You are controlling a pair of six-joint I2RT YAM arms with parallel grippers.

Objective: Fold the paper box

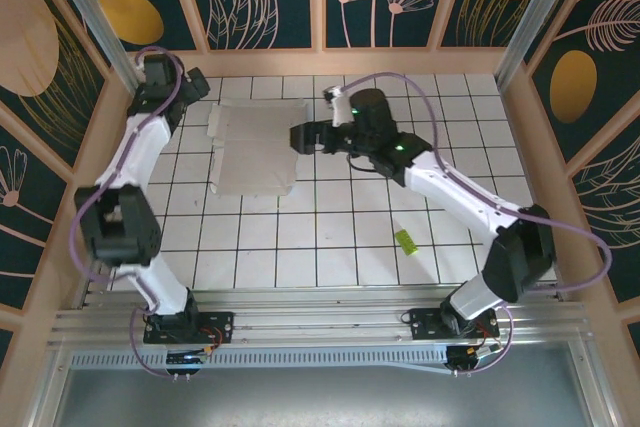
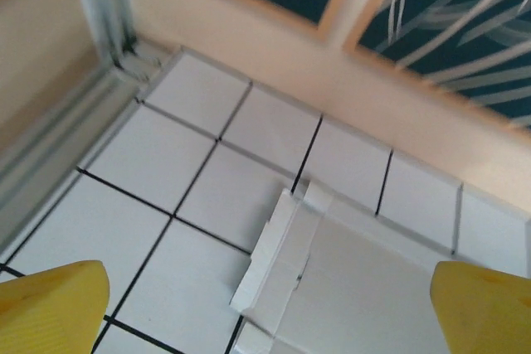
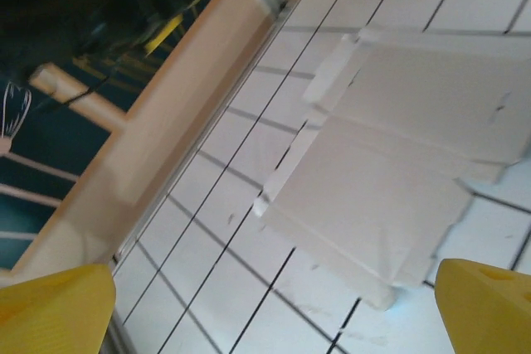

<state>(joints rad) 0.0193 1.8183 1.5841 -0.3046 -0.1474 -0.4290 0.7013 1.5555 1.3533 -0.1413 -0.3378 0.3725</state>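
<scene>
I should next pinch its side flap (image 2: 265,256) at its outer edge with my left gripper. The far flap then stays free, and the paper box can be folded.
The paper box (image 1: 255,147) lies flat on the white tiled table (image 1: 330,237) at the back left, white face up, with its flaps spread out. My left gripper (image 1: 198,89) hovers by the box's far left corner. In the left wrist view it is open (image 2: 270,312), with the box's flapped edge (image 2: 282,263) below and between its yellow fingertips (image 2: 50,308). My right gripper (image 1: 298,137) is at the box's right edge. It is open too (image 3: 270,308), and the box (image 3: 398,163) lies ahead of it, untouched, between the yellow fingertips (image 3: 485,304).
A small lime-green strip (image 1: 405,240) lies on the tiles at the front right. Wooden walls (image 1: 95,137) and aluminium posts (image 1: 85,7) close in the table at the left, back and right. The box's far edge is near the back wall (image 2: 348,80).
</scene>
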